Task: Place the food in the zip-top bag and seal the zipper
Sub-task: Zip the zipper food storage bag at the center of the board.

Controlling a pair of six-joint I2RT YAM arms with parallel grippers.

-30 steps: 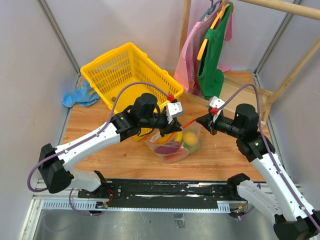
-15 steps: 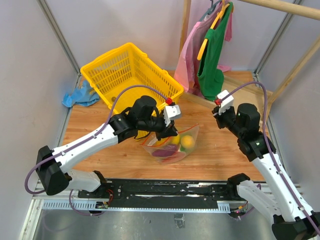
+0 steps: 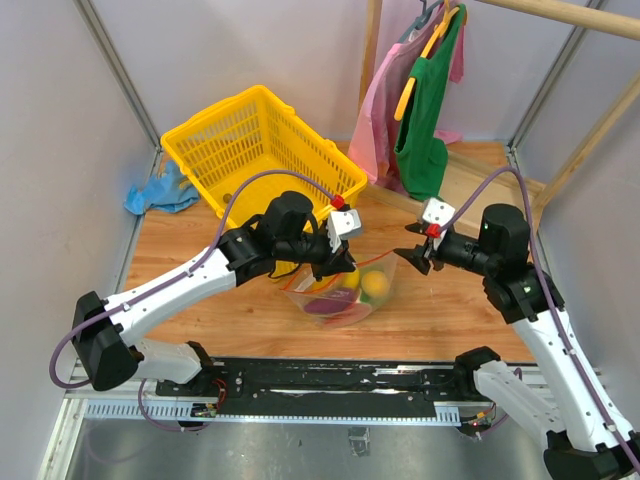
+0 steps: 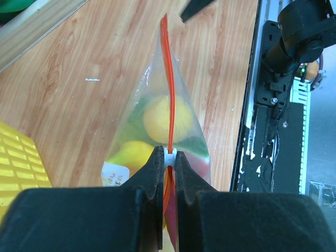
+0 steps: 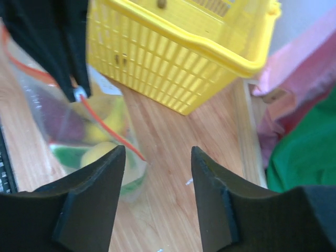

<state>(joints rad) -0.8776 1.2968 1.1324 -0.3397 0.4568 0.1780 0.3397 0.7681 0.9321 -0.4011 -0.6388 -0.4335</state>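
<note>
The zip-top bag's corner at the red-orange zipper's end point(image 3: 391, 253) point(image 5: 140, 155) is free. My right gripper will pinch the bag by that corner, so the slider's path stays free to seal.
The clear zip-top bag point(image 3: 352, 292) stands on the wooden table with the food inside: a yellow-orange fruit point(image 3: 375, 284), a purple piece point(image 3: 324, 300) and some green. My left gripper point(image 3: 338, 262) is shut on the white slider of the red-orange zipper point(image 4: 167, 79), partway along the bag. My right gripper point(image 3: 413, 256) hangs open just right of the bag's free corner. In the right wrist view the zipper's end point(image 5: 134, 151) sits by the left fingertip point(image 5: 118, 155), and the gripper point(image 5: 157, 150) holds nothing.
A yellow basket point(image 3: 250, 140) stands behind the bag, close to my left arm. Pink and green clothes point(image 3: 425, 100) hang from a wooden rack at the back right. A blue cloth point(image 3: 160, 190) lies at the far left.
My right gripper let go of the zipper's right end, pulled up and away, then came back near the bag's corner with its jaws open. The bag sagged. The left gripper kept its grip.
</note>
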